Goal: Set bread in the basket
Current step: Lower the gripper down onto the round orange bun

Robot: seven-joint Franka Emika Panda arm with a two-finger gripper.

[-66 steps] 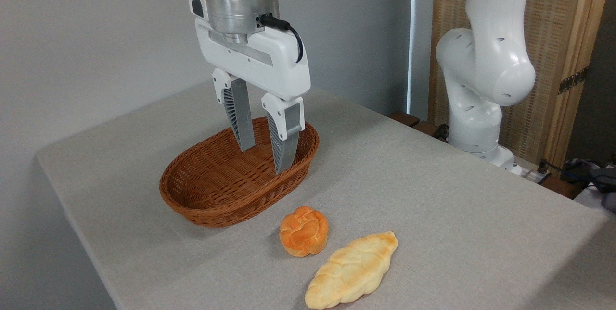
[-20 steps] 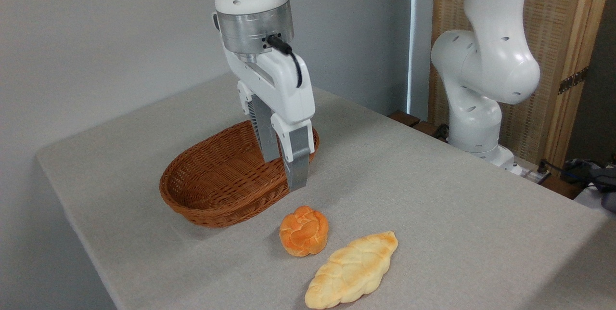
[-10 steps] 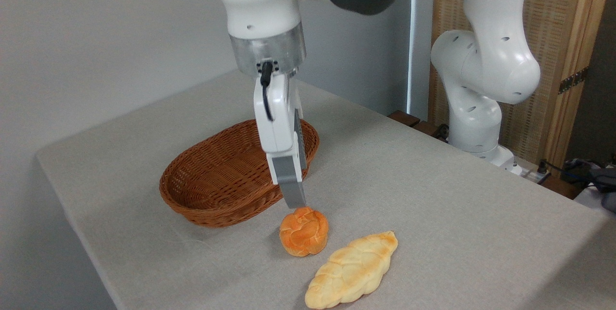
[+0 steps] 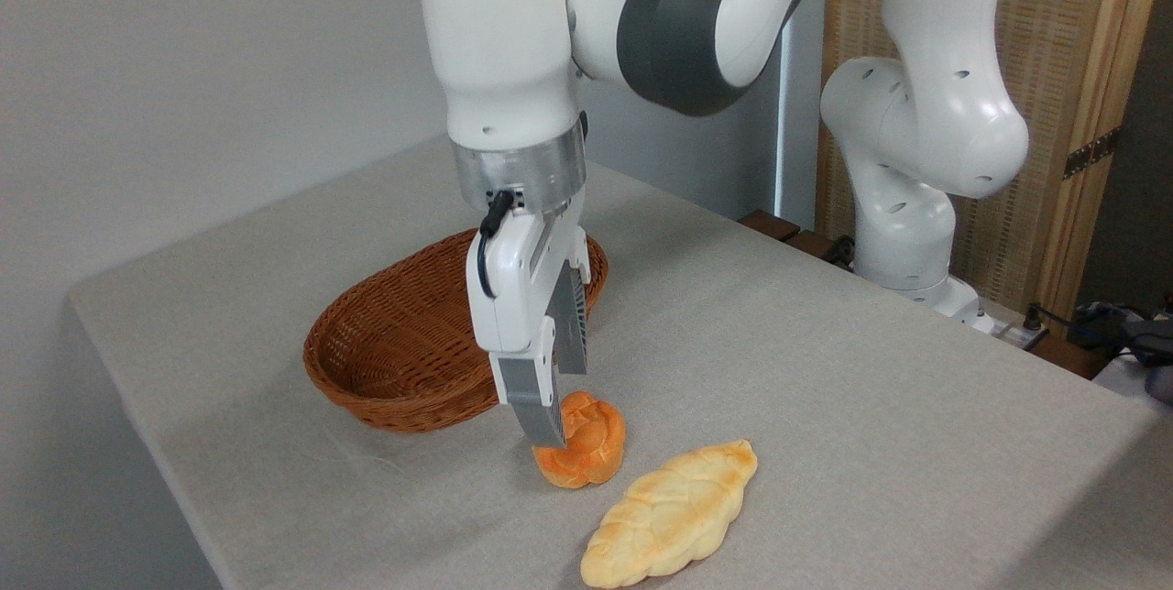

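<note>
My gripper is going to grab the bun by its round knotted body (image 4: 590, 440) next, and will then put the bun into the wicker basket (image 4: 401, 337).
The bread (image 4: 597, 449), a small round orange-brown bun with a knotted top, lies on the grey table just in front of the basket. The basket (image 4: 394, 347), an oval reddish-brown wicker one, holds nothing I can see. My gripper (image 4: 561, 407) is still above the bun and stands open. Its near finger (image 4: 533, 402) covers the bun's left side, and its far finger (image 4: 571, 333) shows behind the bun. The bun rests on the table below them.
A longer pale yellow braided loaf (image 4: 669, 517) lies to the right of the bun, close to the table's front edge. The arm's white base (image 4: 916, 169) stands at the back right. The table edge (image 4: 137, 407) runs along the left.
The gripper has moved right from above the basket, turned about its wrist, and lowered until its fingers are above the bun. Bun, loaf and basket have not moved.
</note>
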